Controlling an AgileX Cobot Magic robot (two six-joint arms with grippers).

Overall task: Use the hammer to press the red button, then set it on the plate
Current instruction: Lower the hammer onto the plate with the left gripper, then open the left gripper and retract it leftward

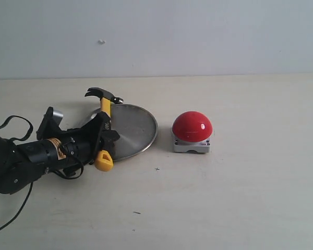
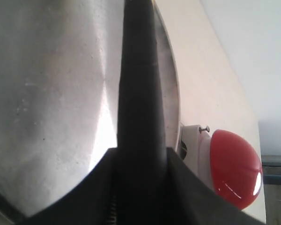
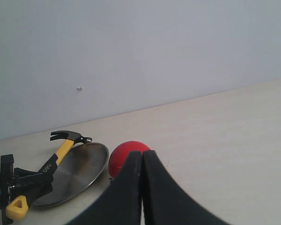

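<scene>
The hammer's handle (image 1: 105,108) is low over the silver plate (image 1: 133,130), so the robot should open its left gripper.
My left gripper (image 1: 105,133) is shut on the black part of the hammer's handle. The hammer (image 1: 105,107) lies along the left side of the silver plate (image 1: 133,130), with its dark head past the far rim and its yellow loop at the near rim. I cannot tell whether it touches the plate. The red button (image 1: 192,126) sits on its grey base just right of the plate. In the left wrist view the hammer handle (image 2: 139,84) runs over the plate (image 2: 51,93), with the red button (image 2: 234,168) beyond. My right gripper (image 3: 143,155) is shut on nothing; behind it are the red button (image 3: 123,157), the plate (image 3: 79,168) and the hammer (image 3: 65,144).
The pale table (image 1: 240,198) stretches to the right and in front of the button. A plain wall (image 1: 198,36) rises behind it. The left arm's black body and cables (image 1: 10,156) lie at the table's left edge.
</scene>
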